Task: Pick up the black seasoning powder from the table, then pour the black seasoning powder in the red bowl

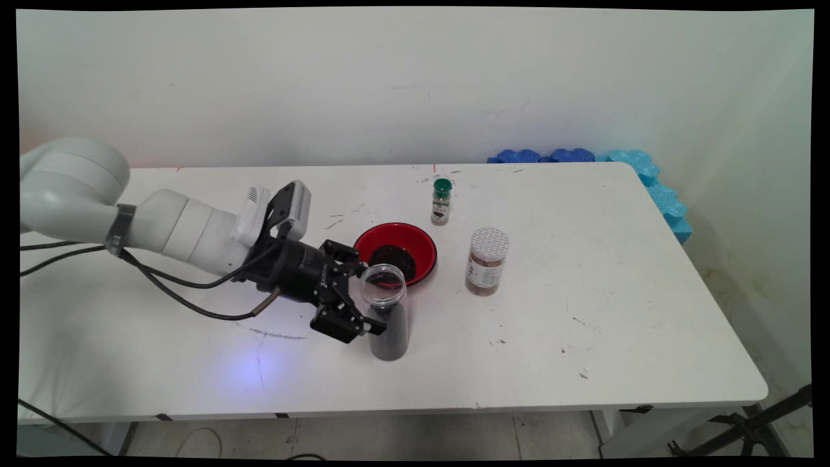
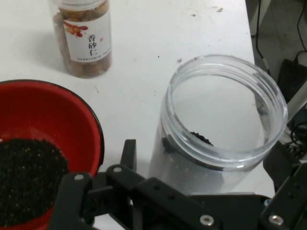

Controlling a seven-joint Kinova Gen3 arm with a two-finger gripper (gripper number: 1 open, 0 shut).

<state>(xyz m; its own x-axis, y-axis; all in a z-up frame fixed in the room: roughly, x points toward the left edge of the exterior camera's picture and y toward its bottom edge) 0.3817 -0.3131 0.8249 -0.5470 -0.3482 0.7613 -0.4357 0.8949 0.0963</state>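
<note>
My gripper will hold the jar by its side (image 1: 393, 316), so the clear plastic jar's opening (image 1: 383, 283) stays free for the black grains.
A clear, lidless plastic jar (image 1: 388, 318) (image 2: 216, 139) stands upright on the white table, partly filled with dark grains. My gripper (image 1: 371, 295) (image 2: 206, 153) reaches in from the left at jar height, one finger on each side of the jar. It is open: in the hand view the left finger (image 2: 128, 151) stands a little off the jar's wall. Just behind the jar sits a red bowl (image 1: 421, 241) (image 2: 53, 115) holding a heap of the same dark grains.
A nut jar with a white lid (image 1: 486, 263) (image 2: 86, 43) stands right of the bowl. A small green-capped bottle (image 1: 441, 201) is behind the bowl. Blue foam pieces (image 1: 622, 162) line the table's far right corner. Black cables hang from the arm at the left.
</note>
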